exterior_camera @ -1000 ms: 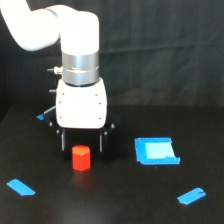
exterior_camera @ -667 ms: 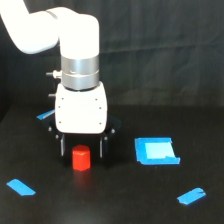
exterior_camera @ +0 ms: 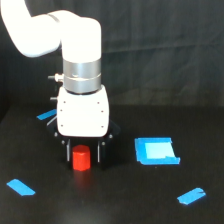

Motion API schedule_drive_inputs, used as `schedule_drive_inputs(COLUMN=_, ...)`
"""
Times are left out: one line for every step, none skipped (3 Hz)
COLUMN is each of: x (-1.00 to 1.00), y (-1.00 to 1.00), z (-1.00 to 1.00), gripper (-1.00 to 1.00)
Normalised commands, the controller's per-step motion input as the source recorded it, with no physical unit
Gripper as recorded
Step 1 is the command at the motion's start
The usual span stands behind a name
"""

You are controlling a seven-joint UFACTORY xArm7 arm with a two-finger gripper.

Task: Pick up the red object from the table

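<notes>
I should next grab the opposite sides of the small red-orange block with my gripper, to pick it up.
The red object (exterior_camera: 80,158) is a small red-orange block standing on the black table (exterior_camera: 115,200), left of centre in the exterior view. My gripper (exterior_camera: 82,154) hangs from the white arm straight over it, with one dark finger (exterior_camera: 68,152) on each side of the block. The fingers stand apart and a little gap shows beside the block, so the gripper is open around it. The block's top is tucked just under the white gripper body.
A blue square patch (exterior_camera: 156,151) lies on the exterior view's right of the gripper. Blue tape strips lie at the front left (exterior_camera: 21,187), the front right (exterior_camera: 191,196), and behind the arm on the left (exterior_camera: 46,115).
The gripper has come down, so its fingers now straddle the red object, which has stayed in place.
</notes>
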Motion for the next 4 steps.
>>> schedule_drive_inputs(x=0.19, y=0.18, z=-0.11, gripper=-1.00)
schedule_drive_inputs(x=0.23, y=0.06, z=-0.08, gripper=-0.91)
schedule_drive_inputs(x=0.11, y=-0.02, z=-0.15, gripper=-0.99)
schedule_drive_inputs(x=-0.14, y=0.08, z=0.96, gripper=-0.98)
